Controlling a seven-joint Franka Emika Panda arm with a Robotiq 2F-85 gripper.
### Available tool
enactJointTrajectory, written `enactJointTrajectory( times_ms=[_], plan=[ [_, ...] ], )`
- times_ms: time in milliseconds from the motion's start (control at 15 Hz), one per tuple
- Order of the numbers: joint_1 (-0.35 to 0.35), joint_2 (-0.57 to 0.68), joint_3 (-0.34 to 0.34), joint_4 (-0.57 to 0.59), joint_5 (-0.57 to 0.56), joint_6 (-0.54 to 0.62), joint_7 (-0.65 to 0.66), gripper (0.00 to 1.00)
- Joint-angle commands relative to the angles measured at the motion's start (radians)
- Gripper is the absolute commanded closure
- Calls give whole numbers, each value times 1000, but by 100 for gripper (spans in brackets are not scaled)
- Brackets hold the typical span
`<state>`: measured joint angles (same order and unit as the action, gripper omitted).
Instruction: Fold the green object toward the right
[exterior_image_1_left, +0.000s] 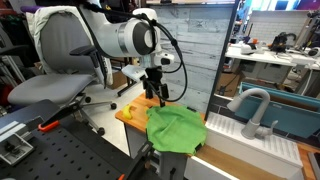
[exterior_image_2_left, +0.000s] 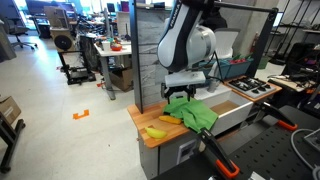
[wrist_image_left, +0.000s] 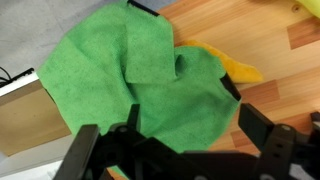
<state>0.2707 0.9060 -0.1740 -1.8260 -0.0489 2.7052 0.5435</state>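
Observation:
The green cloth (wrist_image_left: 120, 85) needs its near edge folded over the rest of it toward the sink, so my gripper needs to grab it next by that near edge, beside the yellow object.
The green cloth (wrist_image_left: 120, 85) lies wrinkled on the orange-brown wooden board (wrist_image_left: 280, 90), with one corner flap folded over onto its middle. It shows in both exterior views (exterior_image_1_left: 175, 128) (exterior_image_2_left: 192, 113). My gripper (wrist_image_left: 175, 140) is open and empty, with its two dark fingers on either side of the cloth's near edge. In both exterior views the gripper (exterior_image_1_left: 156, 92) (exterior_image_2_left: 186, 90) hangs just above the cloth, apart from it.
A yellow object (wrist_image_left: 238, 66) sticks out from under the cloth's edge; a yellow piece (exterior_image_2_left: 155, 132) lies on the board (exterior_image_2_left: 145, 122). A white sink with faucet (exterior_image_1_left: 255, 112) and a teal-blue basin (exterior_image_1_left: 295, 112) stand beside the board. An office chair (exterior_image_1_left: 60, 70) is behind.

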Motion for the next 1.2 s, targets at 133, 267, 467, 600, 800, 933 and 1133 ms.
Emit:
enactJointTrajectory(
  times_ms=[133,267,467,600,800,933,1133],
  plan=[
    [51,136,-29,147,0,-88,17,0],
    [76,169,-35,172,-8,-97,26,0],
    [112,203,-43,196,-12,-90,40,28],
    [136,221,-48,210,-14,-90,52,44],
    [157,242,-56,235,-15,-100,65,66],
    [164,244,-59,243,-20,-112,69,80],
    [166,243,-61,249,-25,-120,75,99]
  ],
)
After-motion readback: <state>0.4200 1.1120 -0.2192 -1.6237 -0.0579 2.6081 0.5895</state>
